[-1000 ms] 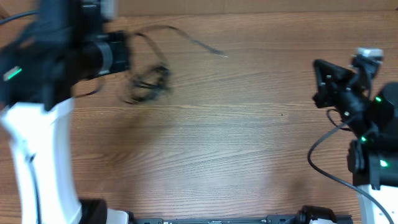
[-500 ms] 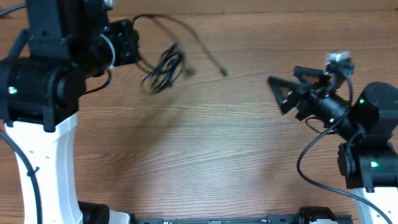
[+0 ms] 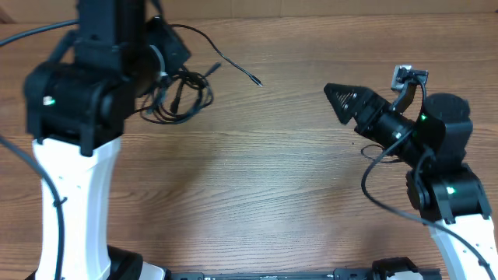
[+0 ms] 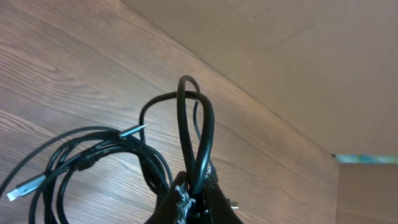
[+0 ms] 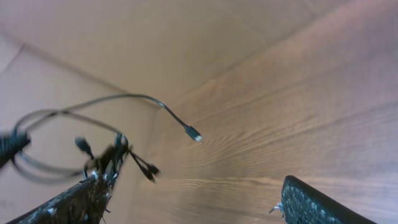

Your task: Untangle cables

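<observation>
My left gripper should keep holding the black cables and move about 9 cm toward my right gripper first, then let go only after the fingers of my right gripper close on the coil (image 3: pixel 191 99) (image 4: pixel 102 149). A wide stretch of tabletop is still between those fingers and it.
A tangled bundle of black cables (image 3: pixel 177 95) hangs at the table's far left. My left gripper (image 4: pixel 194 194) is shut on a loop of it (image 4: pixel 189 118). The coiled rest (image 4: pixel 87 158), with a silver plug (image 4: pixel 18 190), droops to the left. One loose strand arcs right and ends in a small connector (image 3: pixel 256 80), which shows in the right wrist view as well (image 5: pixel 194 134). My right gripper (image 3: pixel 342 103) stands open to the right of that connector, pointing left at it with a gap between. Nothing is between its fingers (image 5: pixel 314 202).
The wooden table (image 3: pixel 264 179) stretches between both arms. A tan back wall (image 4: pixel 298 56) runs along the far edge. The left arm's white base (image 3: pixel 74 202) stands at the front left. The right arm's own lead (image 3: pixel 381 194) loops beside its base.
My right gripper has opened and swung left toward the loose connector. My left arm has shifted with the bundle, which now hangs slightly higher and more spread out.
</observation>
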`<state>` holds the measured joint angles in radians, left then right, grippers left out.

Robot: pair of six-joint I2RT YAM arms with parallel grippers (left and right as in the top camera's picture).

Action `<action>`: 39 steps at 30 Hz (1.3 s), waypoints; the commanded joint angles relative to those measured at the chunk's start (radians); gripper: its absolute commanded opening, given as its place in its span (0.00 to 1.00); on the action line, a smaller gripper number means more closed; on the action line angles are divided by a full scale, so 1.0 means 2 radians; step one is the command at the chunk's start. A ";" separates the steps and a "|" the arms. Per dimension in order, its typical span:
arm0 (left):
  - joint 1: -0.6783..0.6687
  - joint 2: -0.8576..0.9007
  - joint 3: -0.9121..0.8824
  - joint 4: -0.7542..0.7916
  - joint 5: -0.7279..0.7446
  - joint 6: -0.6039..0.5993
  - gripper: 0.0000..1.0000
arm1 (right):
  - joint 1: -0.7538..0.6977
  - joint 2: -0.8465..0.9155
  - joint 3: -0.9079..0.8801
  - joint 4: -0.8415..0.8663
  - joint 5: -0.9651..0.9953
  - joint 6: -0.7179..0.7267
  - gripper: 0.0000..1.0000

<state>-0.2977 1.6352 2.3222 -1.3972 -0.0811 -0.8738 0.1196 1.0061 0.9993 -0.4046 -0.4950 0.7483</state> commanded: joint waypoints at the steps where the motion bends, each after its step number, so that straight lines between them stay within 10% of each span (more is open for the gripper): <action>1: -0.034 0.014 0.003 0.012 -0.042 -0.066 0.04 | 0.006 0.017 0.011 0.002 0.013 0.136 0.82; 7: -0.054 0.026 0.003 0.034 -0.041 -0.117 0.04 | 0.022 0.028 0.011 0.014 0.015 0.263 0.33; 20: -0.054 0.027 0.003 0.074 0.062 -0.117 0.04 | 0.118 0.034 0.011 0.112 0.018 0.289 0.59; 33: -0.054 0.027 0.003 0.073 0.099 -0.108 0.04 | 0.207 0.095 0.011 0.173 0.021 -0.078 0.57; 39: -0.054 0.027 0.003 0.069 0.103 -0.088 0.04 | 0.213 0.106 0.012 0.175 0.021 -0.291 0.75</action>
<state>-0.4046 1.6909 2.3215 -1.2648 0.1043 -1.0897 0.5404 1.2205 0.9997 -0.0685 -0.4633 0.4328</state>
